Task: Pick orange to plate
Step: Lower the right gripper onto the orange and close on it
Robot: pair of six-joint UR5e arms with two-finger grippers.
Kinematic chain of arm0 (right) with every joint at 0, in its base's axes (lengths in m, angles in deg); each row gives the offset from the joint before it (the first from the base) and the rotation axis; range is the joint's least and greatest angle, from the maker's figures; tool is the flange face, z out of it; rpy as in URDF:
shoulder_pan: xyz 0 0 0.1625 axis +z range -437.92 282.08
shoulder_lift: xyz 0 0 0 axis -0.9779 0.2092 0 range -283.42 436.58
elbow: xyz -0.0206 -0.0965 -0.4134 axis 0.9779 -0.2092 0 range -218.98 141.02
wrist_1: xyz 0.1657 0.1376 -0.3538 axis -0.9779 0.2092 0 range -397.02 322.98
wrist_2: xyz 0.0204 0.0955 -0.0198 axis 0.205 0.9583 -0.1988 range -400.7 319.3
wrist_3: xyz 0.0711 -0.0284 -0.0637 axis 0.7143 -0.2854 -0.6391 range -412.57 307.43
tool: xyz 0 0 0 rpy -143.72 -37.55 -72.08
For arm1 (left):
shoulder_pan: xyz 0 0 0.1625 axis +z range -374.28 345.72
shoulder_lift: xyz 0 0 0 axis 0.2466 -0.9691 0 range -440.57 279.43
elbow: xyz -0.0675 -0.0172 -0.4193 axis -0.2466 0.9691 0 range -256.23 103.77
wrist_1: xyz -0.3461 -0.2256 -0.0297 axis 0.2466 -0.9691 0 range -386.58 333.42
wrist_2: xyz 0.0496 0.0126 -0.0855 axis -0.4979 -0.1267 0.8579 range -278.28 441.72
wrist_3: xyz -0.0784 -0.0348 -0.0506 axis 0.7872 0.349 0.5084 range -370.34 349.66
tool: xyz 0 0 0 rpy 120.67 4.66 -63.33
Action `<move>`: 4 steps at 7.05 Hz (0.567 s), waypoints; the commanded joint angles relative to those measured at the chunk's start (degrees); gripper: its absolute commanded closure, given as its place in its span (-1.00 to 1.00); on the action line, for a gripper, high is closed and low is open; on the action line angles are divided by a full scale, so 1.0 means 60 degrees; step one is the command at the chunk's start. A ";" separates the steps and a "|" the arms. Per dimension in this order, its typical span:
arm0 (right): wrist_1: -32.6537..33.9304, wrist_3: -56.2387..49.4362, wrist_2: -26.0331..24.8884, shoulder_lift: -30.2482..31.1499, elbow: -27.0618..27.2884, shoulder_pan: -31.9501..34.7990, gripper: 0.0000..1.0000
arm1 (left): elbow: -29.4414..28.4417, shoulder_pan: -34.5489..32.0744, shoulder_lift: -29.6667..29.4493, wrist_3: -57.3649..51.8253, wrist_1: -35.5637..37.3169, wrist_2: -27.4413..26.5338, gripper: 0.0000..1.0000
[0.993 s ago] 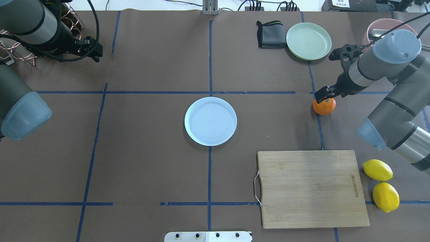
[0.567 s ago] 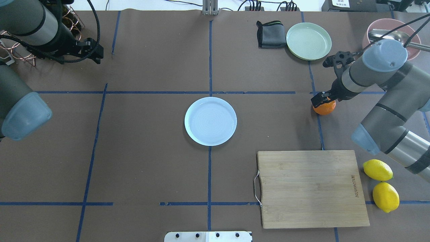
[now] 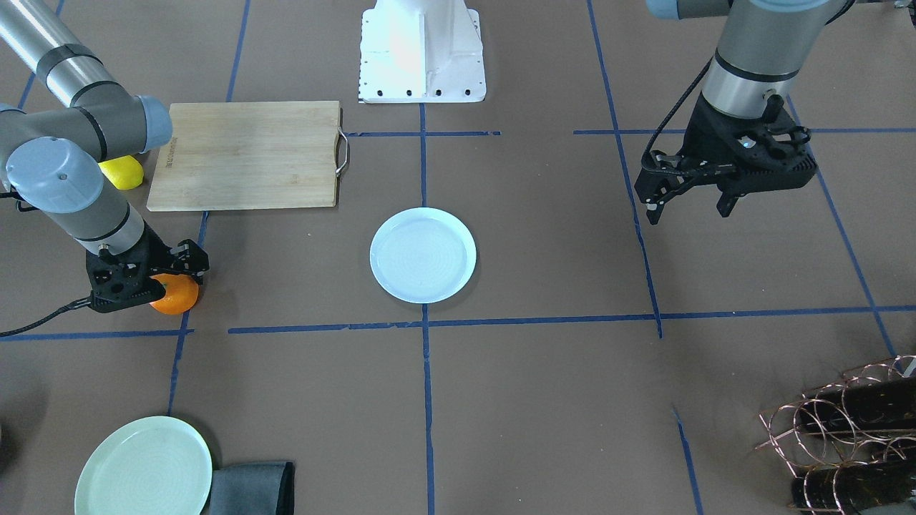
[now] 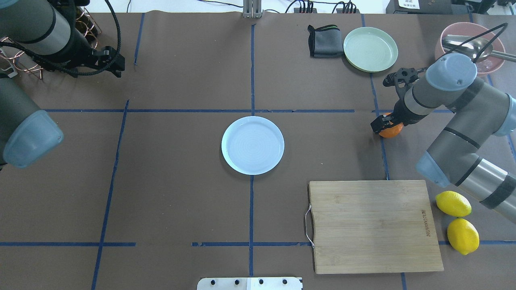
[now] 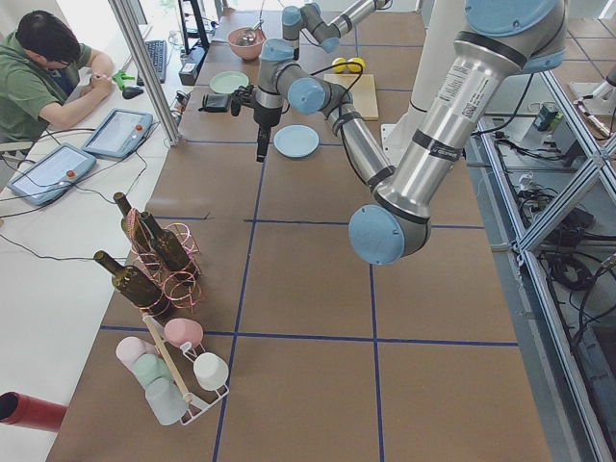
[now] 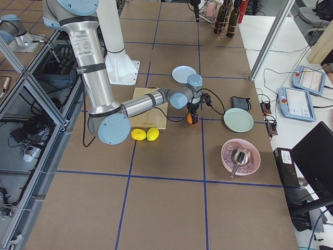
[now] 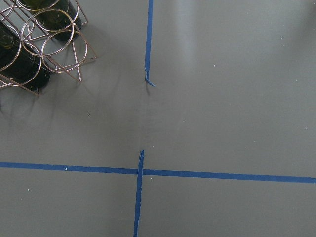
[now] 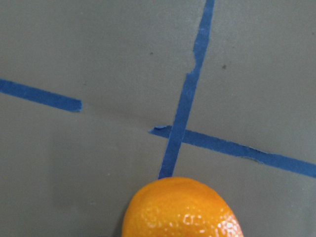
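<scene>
My right gripper grips the fruit (image 3: pixel 177 295) by its round sides next, to put the orange onto the bluish-white plate (image 3: pixel 422 254).
The orange (image 4: pixel 392 131) rests on the brown table at the right, on a blue tape line, and shows at the bottom of the right wrist view (image 8: pixel 180 210). My right gripper (image 4: pixel 385 125) is lowered over it, open, with a finger on either side of the fruit (image 3: pixel 177 295); I cannot tell whether the fingers touch it. The pale bluish-white plate (image 4: pixel 252 145) lies empty at the table's centre, well left of the orange. My left gripper (image 4: pixel 117 66) hangs open and empty above the far left of the table, also seen in the front-facing view (image 3: pixel 687 209).
A wooden cutting board (image 4: pixel 373 225) lies near the front right, with two lemons (image 4: pixel 453 203) beside it. A pale green plate (image 4: pixel 370 49), a grey cloth (image 4: pixel 322 40) and a pink bowl (image 4: pixel 483 52) sit at the back right. A copper bottle rack (image 3: pixel 844 429) stands at the far left.
My right arm has lowered, bringing the gripper down around the orange. The orange, the plate and the left arm have stayed where they were.
</scene>
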 commanded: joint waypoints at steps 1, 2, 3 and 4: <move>0.0034 -0.0044 0.0019 -0.0256 -0.0201 -0.0016 0.03 | -0.0027 0.0014 0.0014 -0.0015 0.0000 0.0000 -1.00; 0.0005 -0.0132 0.0077 -0.0242 -0.0114 0.0042 0.76 | -0.0042 0.0015 0.0014 -0.0015 -0.0014 0.0000 -1.00; 0.0121 -0.0074 0.0121 -0.0329 0.0278 0.0173 1.00 | -0.0042 0.0000 0.0014 -0.0029 -0.0014 -0.0014 -1.00; 0.0412 0.0042 0.0179 -0.0562 0.0645 0.0174 1.00 | -0.0028 -0.0029 0.0029 -0.0276 -0.0014 -0.0014 -1.00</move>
